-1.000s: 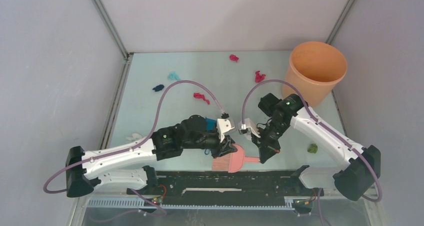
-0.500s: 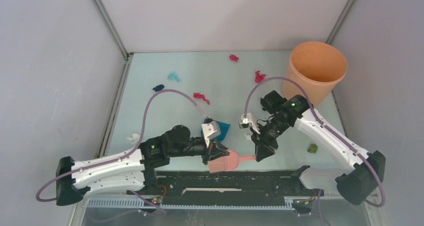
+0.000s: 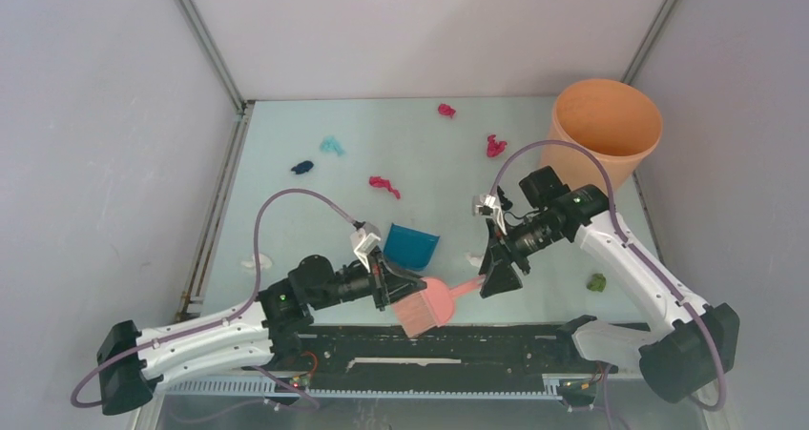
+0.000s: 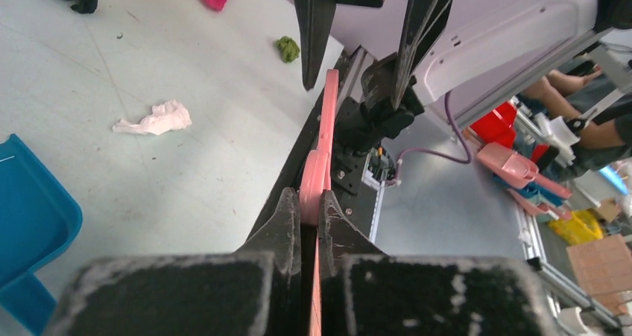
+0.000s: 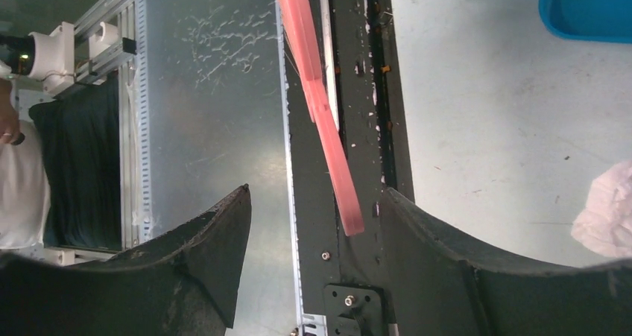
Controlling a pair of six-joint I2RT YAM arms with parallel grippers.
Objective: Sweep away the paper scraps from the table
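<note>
The pink hand brush is for sweeping paper scraps, so the robot's right gripper will next grab it by its handle's tip (image 3: 478, 282) (image 5: 348, 210) and leave the bristled head free.
Paper scraps lie scattered on the mint table (image 3: 315, 211): magenta ones (image 3: 384, 185) (image 3: 495, 146) (image 3: 445, 110), a teal one (image 3: 331, 145), a navy one (image 3: 301, 167), white ones (image 3: 256, 259) (image 3: 474, 259) and an olive one (image 3: 596, 282). My left gripper (image 3: 401, 292) (image 4: 311, 198) is shut on the head of the pink hand brush (image 3: 431, 306) (image 4: 322, 150). At the handle's tip my right gripper (image 3: 498, 282) (image 5: 317, 202) stands open, the tip (image 5: 350, 217) loose between its jaws. The white scrap (image 4: 154, 120) (image 5: 607, 209) shows in both wrist views, the olive one (image 4: 287, 48) only in the left wrist view.
A blue dustpan (image 3: 412, 246) (image 4: 30, 224) (image 5: 589, 1) lies on the table beside the left gripper. An orange bucket (image 3: 604, 130) stands at the back right. The black base rail (image 3: 429, 344) runs along the near edge under the brush. Grey walls close three sides.
My right gripper opened and let go of the brush handle. My left gripper shut on the brush, and the left arm drew back to the left, uncovering the dustpan.
</note>
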